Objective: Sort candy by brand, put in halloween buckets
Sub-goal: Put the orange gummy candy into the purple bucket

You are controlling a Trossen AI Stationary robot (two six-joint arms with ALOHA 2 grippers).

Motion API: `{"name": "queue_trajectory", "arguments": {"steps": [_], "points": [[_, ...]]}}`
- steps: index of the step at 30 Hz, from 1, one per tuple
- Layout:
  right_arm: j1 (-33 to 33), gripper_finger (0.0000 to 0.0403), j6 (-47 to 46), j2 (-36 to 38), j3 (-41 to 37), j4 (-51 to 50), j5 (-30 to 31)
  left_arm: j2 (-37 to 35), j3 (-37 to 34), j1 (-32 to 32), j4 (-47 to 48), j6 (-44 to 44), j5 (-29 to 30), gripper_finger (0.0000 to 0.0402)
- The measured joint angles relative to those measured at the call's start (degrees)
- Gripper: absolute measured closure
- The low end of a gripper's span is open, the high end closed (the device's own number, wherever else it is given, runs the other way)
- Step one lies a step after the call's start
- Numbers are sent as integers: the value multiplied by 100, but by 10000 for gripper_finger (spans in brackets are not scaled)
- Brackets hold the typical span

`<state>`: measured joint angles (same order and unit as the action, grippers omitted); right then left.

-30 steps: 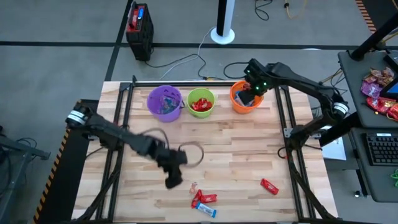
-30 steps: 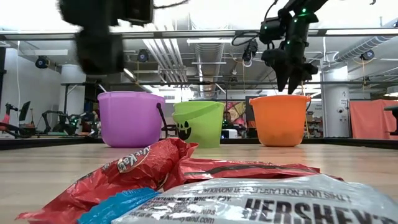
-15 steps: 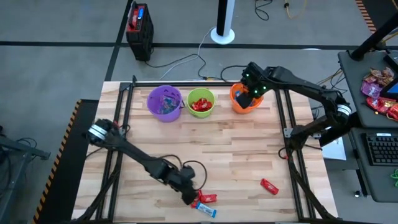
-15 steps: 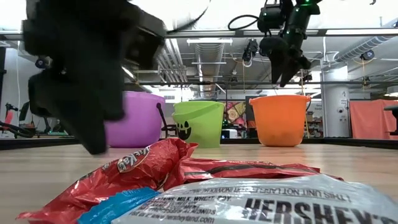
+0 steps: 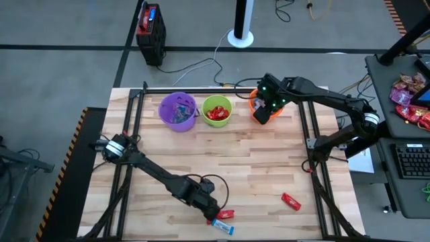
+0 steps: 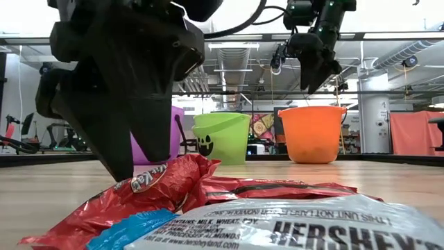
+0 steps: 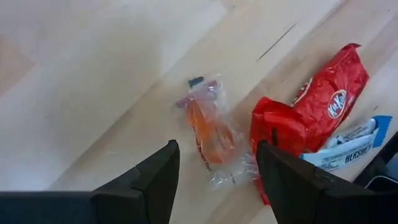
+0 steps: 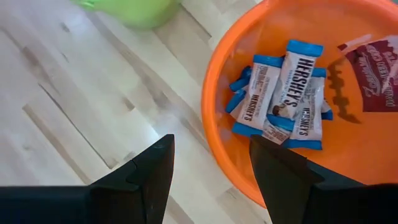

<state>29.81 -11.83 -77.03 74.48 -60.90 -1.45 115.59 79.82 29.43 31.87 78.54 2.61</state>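
The clear-wrapped candy should be sorted into the purple bucket, so my left gripper will reach it and take hold of its orange middle [image 7: 212, 135].
My left gripper [image 5: 209, 211] hangs open low over the candy cluster by the table's near edge. In the left wrist view its fingers stand on either side of a clear-wrapped orange candy [image 7: 208, 134] without touching it. Beside that lie red wrappers [image 7: 323, 93] and a blue-and-white bar [image 7: 351, 146]. In the low view the gripper [image 6: 135, 163] looms at the left, behind the candy wrappers that fill the foreground. My right gripper [image 5: 267, 107] is open and empty above the left rim of the orange bucket [image 8: 217, 81], which holds several blue-and-white bars [image 8: 286, 93]. The purple bucket [image 5: 178, 111] and green bucket [image 5: 217, 111] stand left of it.
A lone red candy [image 5: 290, 201] lies toward the near right of the table. A cable loop trails behind the left wrist [image 5: 213, 185]. Dark frame rails [image 5: 131, 128] run along both table sides. Red-pink bags [image 5: 408, 94] sit on the side desk at right.
My left gripper has swung toward the near edge and to the right, and come down over the candy cluster. My right gripper has risen from the orange bucket's mouth and shifted slightly toward the table's left.
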Motion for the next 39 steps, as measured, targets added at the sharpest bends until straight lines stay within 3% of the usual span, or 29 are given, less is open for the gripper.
{"name": "queue_trajectory", "arguments": {"steps": [15, 19, 28, 35, 39], "points": [[-84, 202, 54, 0, 0, 2, 4, -45, -623, 1, -495, 83, 106, 217], [-84, 202, 54, 0, 0, 15, 7, -33, -621, 1, -294, 81, 250, 256], [-84, 202, 120, 0, -2, 13, 5, -44, -634, -33, 105, -169, 376, 389], [-84, 202, 175, 0, -2, -57, 4, -279, -677, -35, -20, -495, 450, 400], [-82, 202, 205, 0, -2, -81, 3, -793, -666, -10, -78, -708, 528, 401]]}}
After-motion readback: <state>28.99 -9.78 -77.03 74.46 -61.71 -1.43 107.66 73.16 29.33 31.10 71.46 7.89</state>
